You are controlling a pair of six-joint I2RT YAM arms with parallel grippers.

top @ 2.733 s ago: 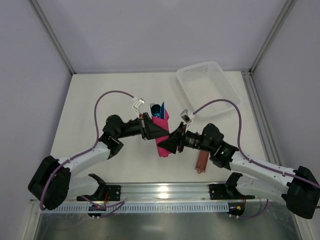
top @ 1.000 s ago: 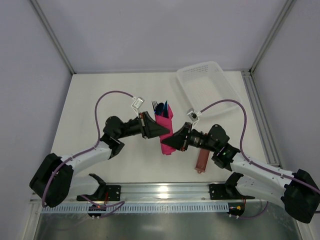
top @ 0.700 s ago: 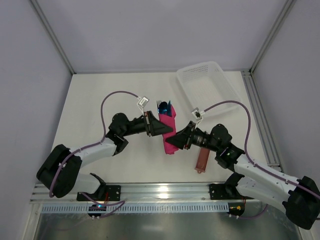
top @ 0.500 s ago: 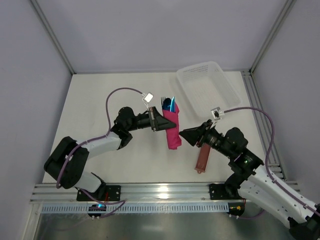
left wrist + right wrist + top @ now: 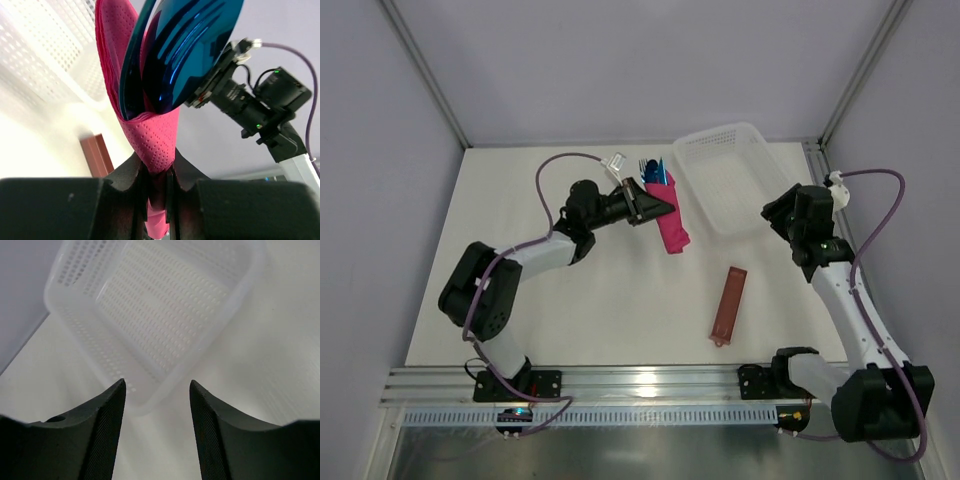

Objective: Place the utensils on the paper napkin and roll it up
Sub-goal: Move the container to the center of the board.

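Next, my right gripper grabs the basket by its rim on the basket's near short side (image 5: 722, 235) (image 5: 143, 407), which leaves its opening for the rolled napkin.
The magenta paper napkin (image 5: 672, 226) is rolled around the blue utensils (image 5: 653, 170), whose heads stick out of its far end. My left gripper (image 5: 658, 208) is shut on the roll's middle and holds it off the table. In the left wrist view the napkin (image 5: 150, 130) is pinched between the fingers of the left gripper (image 5: 159, 172), with the utensils' (image 5: 190, 50) spoon bowl and fork rising out of it. My right gripper (image 5: 782, 213) is far to the right, over the basket's near corner. In its wrist view the right gripper (image 5: 156, 387) is open and holds nothing.
A white mesh basket (image 5: 735, 175) stands at the back right, directly under the right gripper (image 5: 165, 315). A reddish-brown oblong sleeve (image 5: 728, 304) lies flat on the table right of centre, near the front. Frame posts and walls bound the table.
The right gripper opened, let go of the napkin roll and swung away right to the basket. The left gripper carried the roll toward the back of the table.
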